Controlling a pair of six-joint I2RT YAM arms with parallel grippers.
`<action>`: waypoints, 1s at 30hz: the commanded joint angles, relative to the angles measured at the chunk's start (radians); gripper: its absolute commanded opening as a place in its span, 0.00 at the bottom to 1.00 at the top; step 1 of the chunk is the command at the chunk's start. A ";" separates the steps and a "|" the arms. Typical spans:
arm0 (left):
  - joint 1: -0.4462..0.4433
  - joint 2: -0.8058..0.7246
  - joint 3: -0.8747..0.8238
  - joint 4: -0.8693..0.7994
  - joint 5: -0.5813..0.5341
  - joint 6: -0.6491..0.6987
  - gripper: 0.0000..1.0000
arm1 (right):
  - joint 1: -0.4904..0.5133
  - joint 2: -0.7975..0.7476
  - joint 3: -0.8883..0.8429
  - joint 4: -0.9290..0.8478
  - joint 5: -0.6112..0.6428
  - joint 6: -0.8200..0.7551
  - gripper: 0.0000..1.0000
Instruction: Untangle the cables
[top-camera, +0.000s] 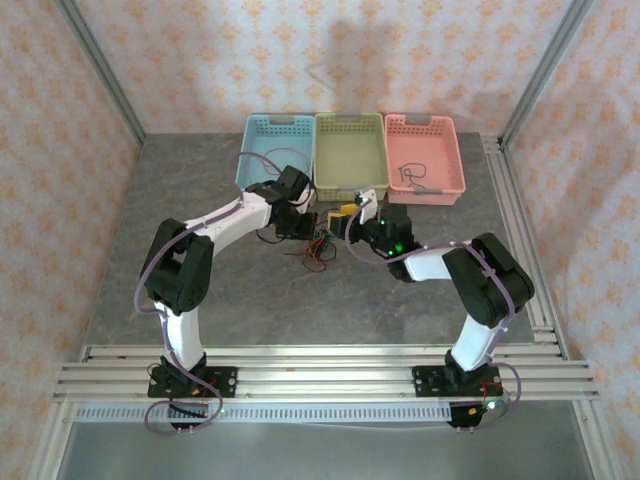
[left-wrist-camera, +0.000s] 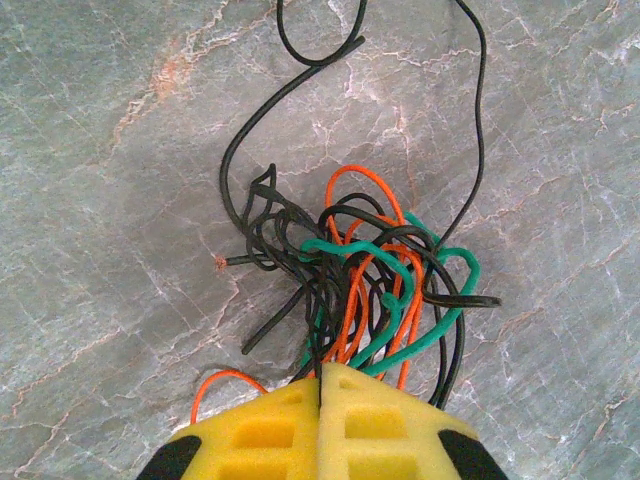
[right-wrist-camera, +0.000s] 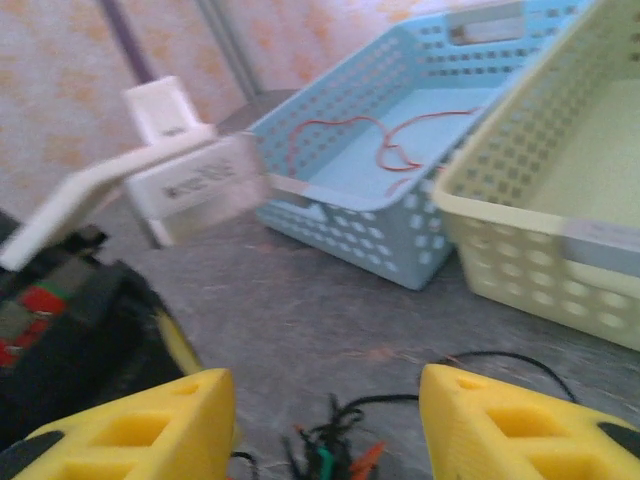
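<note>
My right gripper needs to grab the clump by black cables at its far side (top-camera: 322, 235) (right-wrist-camera: 331, 431) next. That will leave orange cables free for my left gripper to untangle.
The cables (left-wrist-camera: 370, 270) lie in a tangled clump of black, orange and green strands on the grey marble table, with one long black strand looping away to the far side. My left gripper (left-wrist-camera: 322, 370) is shut at the clump's near edge, with a thin black strand pinched in the seam between its yellow fingers. From above, the clump (top-camera: 320, 250) sits between both arms, the left gripper (top-camera: 305, 232) at its left. My right gripper (right-wrist-camera: 325, 410) is open and hangs over the top of the clump (right-wrist-camera: 335, 462), nothing between its fingers; in the top view, this gripper (top-camera: 338, 216) is just behind the clump.
Three baskets stand along the back: a blue one (top-camera: 252, 160) holding a red strand (right-wrist-camera: 385, 150), a pale green one (top-camera: 350, 180), and a pink one (top-camera: 455, 175) holding a black strand (top-camera: 410, 175). The left arm's wrist (right-wrist-camera: 70, 320) is close beside the right gripper.
</note>
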 joint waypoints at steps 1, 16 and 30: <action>0.002 -0.007 -0.013 0.017 0.006 0.007 0.00 | 0.012 0.008 0.050 -0.037 -0.095 -0.034 0.54; 0.008 -0.036 -0.047 0.031 0.008 0.013 0.00 | 0.027 0.089 0.181 -0.299 -0.085 -0.061 0.55; 0.015 -0.055 -0.083 0.060 0.030 0.017 0.00 | 0.033 0.167 0.265 -0.372 -0.061 -0.073 0.42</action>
